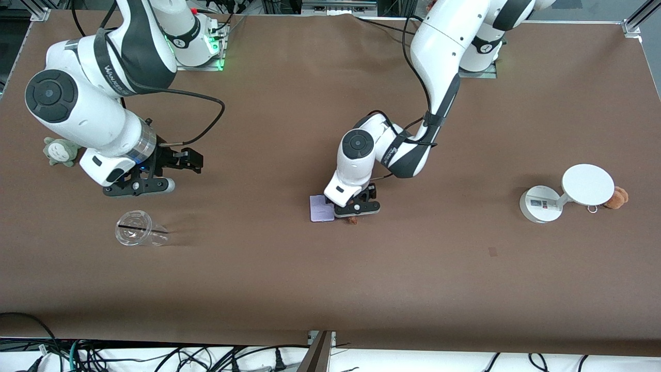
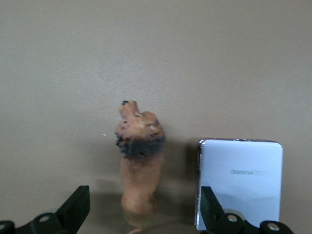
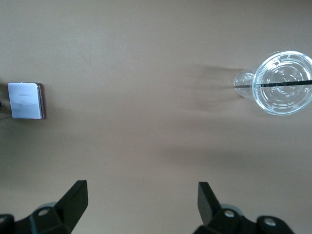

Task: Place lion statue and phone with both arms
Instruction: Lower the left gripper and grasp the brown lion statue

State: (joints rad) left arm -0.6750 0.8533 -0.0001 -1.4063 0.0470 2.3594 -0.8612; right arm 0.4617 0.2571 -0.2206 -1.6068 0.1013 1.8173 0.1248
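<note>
My left gripper grabs the lion statue's body just beneath the dark mane point(image 2: 141, 183) next, to place the lion statue point(image 2: 139, 161).
The lion statue point(image 1: 352, 220), tiny and orange-brown with a dark mane, lies on the brown table near its middle. In the left wrist view the lion statue point(image 2: 139, 161) sits between the open fingers of my left gripper point(image 2: 144, 214), untouched by either finger. The left gripper point(image 1: 356, 213) is low over it. The phone point(image 1: 321, 208), a flat lavender-white rectangle, lies right beside the lion toward the right arm's end; it also shows in the left wrist view point(image 2: 241, 183) and the right wrist view point(image 3: 26, 100). My right gripper point(image 1: 178, 164) hangs open and empty point(image 3: 142, 204) above bare table.
A clear plastic cup point(image 1: 138, 235) with a black straw lies nearer the front camera than the right gripper, also in the right wrist view point(image 3: 282, 83). A grey-green plush point(image 1: 61, 151) sits by the right arm. A white round stand point(image 1: 565, 199) and tan plush point(image 1: 617, 197) sit toward the left arm's end.
</note>
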